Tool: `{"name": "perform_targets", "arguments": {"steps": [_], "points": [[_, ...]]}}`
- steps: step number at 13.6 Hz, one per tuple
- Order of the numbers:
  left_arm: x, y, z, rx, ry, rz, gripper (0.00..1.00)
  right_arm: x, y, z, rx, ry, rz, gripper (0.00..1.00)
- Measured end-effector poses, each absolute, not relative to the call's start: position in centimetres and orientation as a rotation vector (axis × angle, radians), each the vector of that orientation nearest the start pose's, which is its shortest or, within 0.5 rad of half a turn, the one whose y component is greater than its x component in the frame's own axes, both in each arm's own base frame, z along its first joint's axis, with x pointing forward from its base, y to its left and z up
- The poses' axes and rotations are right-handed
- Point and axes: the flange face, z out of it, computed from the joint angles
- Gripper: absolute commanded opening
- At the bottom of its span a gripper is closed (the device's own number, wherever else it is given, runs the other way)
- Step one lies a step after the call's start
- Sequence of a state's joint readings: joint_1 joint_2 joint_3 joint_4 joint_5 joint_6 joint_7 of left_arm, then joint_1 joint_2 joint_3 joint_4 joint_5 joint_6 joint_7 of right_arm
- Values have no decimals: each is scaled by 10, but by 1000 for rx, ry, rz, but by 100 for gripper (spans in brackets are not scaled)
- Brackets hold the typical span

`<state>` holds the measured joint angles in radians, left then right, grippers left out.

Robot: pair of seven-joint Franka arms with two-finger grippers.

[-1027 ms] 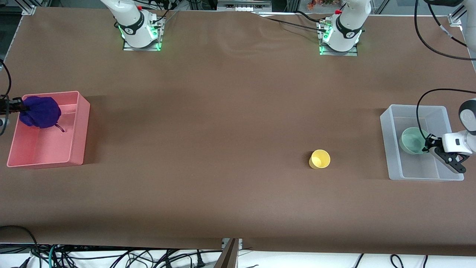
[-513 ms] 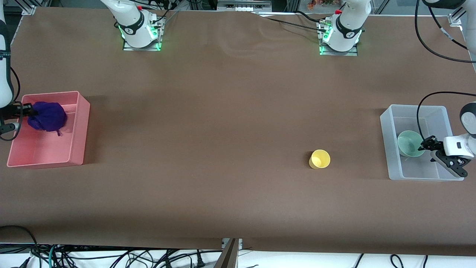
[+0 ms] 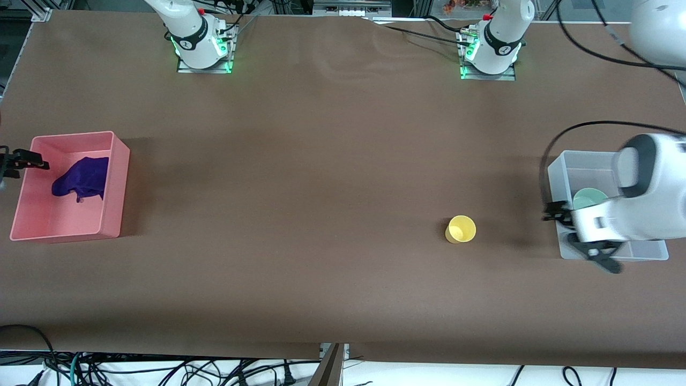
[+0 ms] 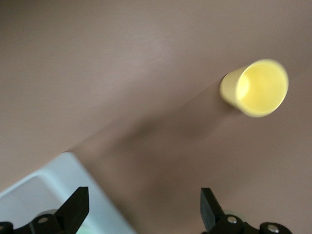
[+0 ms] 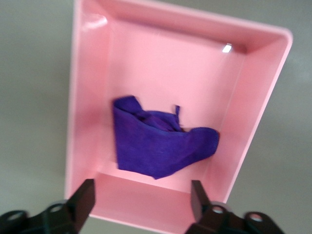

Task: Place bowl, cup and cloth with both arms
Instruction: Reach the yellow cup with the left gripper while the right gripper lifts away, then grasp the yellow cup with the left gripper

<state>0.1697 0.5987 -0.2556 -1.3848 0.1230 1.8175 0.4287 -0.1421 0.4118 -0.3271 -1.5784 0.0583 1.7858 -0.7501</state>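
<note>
I need to place the cup (image 3: 461, 229) in the clear bin, so I should grab the yellow cup by its rim with my left gripper next.
The purple cloth (image 3: 80, 180) lies loose in the pink bin (image 3: 115, 182); it also shows in the right wrist view (image 5: 161, 144). My right gripper (image 3: 24, 161) is open and empty over the bin's rim at the right arm's end of the table (image 5: 141, 202). The mint-green bowl (image 3: 588, 197) sits in the clear bin (image 3: 560, 166), partly hidden by my left arm. My left gripper (image 3: 554, 212) is open and empty above the clear bin's edge nearest the cup (image 4: 141, 214). The yellow cup (image 3: 461, 229) stands upright on the table, apart from both grippers; the left wrist view shows it too (image 4: 256, 87).
The brown table (image 3: 321, 161) runs between the two bins. The clear bin's corner (image 4: 44, 187) shows in the left wrist view. Cables hang over the table edge nearest the camera.
My right gripper let go of the cloth, which dropped into the pink bin, and drew back. My left gripper left the bowl in the clear bin, rose and moved toward the cup.
</note>
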Motion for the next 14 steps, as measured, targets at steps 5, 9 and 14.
{"name": "perform_targets", "arguments": {"steps": [5,9,14], "points": [[710,-77,276,-3215,662,200,98,627,-144,475,-3106,-208,366,100],[709,-100,242,-3269,604,181,81,624,-64,512,-3120,-88,346,100],[695,-132,208,-3265,623,204,0,610,-26,562,-3133,-151,223,100]]}}
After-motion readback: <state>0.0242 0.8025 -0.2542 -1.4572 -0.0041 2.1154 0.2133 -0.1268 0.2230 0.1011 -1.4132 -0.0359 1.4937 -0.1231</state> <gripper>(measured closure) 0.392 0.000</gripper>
